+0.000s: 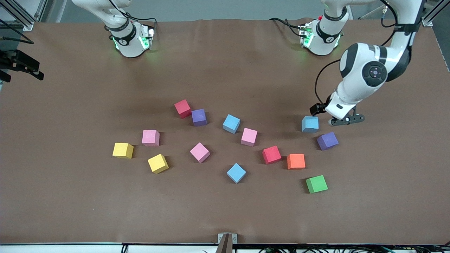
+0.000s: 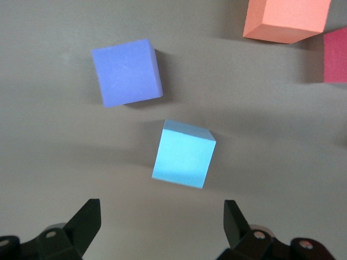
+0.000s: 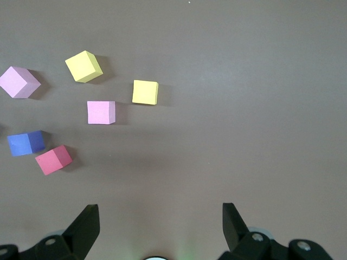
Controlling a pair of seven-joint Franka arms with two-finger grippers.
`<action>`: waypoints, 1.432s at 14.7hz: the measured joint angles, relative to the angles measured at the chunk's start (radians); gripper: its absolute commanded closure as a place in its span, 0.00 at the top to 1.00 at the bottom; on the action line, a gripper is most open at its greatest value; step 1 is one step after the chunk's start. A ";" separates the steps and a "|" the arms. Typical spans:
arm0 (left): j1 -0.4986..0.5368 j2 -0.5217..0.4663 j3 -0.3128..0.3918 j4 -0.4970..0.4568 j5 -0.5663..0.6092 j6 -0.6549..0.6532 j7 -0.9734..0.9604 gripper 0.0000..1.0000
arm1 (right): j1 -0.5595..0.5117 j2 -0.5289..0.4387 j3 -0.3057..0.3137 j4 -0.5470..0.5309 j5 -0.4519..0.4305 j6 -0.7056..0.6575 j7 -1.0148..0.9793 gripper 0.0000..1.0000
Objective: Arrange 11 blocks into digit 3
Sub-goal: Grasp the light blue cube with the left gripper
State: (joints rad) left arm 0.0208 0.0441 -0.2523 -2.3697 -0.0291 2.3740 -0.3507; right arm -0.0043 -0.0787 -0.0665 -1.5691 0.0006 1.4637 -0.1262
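The left gripper picks up the blue block beside the purple block (image 1: 327, 141) (image 2: 127, 73) by the blue block's opposite sides next, to build the digit 3.
The blocks lie scattered across the middle of the table, and no digit 3 is in view. My left gripper (image 1: 341, 120) (image 2: 160, 205) hangs open and empty just above the table, beside a blue block (image 1: 310, 124) (image 2: 184, 154) at the left arm's end. A purple block (image 1: 327, 141) (image 2: 127, 72) lies just nearer the front camera. An orange block (image 1: 296, 161) (image 2: 286, 19) and a red block (image 1: 271, 154) (image 2: 335, 56) follow. My right gripper (image 3: 158, 208) is open and empty, high over bare table near its base; it shows at the left edge of the front view.
A green cube (image 1: 316, 184) sits nearest the front camera. Toward the right arm's end lie two yellow blocks (image 1: 123, 150) (image 1: 158, 163) and a pink block (image 1: 150, 137). A red block (image 1: 182, 108) and a purple block (image 1: 199, 117) sit close together.
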 measured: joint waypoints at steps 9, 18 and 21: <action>-0.009 0.152 -0.004 -0.070 0.000 0.252 0.000 1.00 | -0.004 0.134 -0.009 0.005 -0.028 0.059 -0.002 1.00; -0.023 0.240 -0.005 -0.006 0.087 0.261 0.001 0.51 | -0.018 0.238 -0.010 0.020 -0.073 0.074 0.035 1.00; -0.023 0.247 -0.005 0.006 0.097 0.261 0.001 0.43 | -0.008 0.238 0.003 0.022 -0.036 0.070 0.227 1.00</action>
State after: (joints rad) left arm -0.0026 0.2912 -0.2573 -2.3641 0.0683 2.6352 -0.3501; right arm -0.0125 0.1596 -0.0634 -1.5476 -0.0351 1.5341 0.1011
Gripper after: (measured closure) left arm 0.396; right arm 0.000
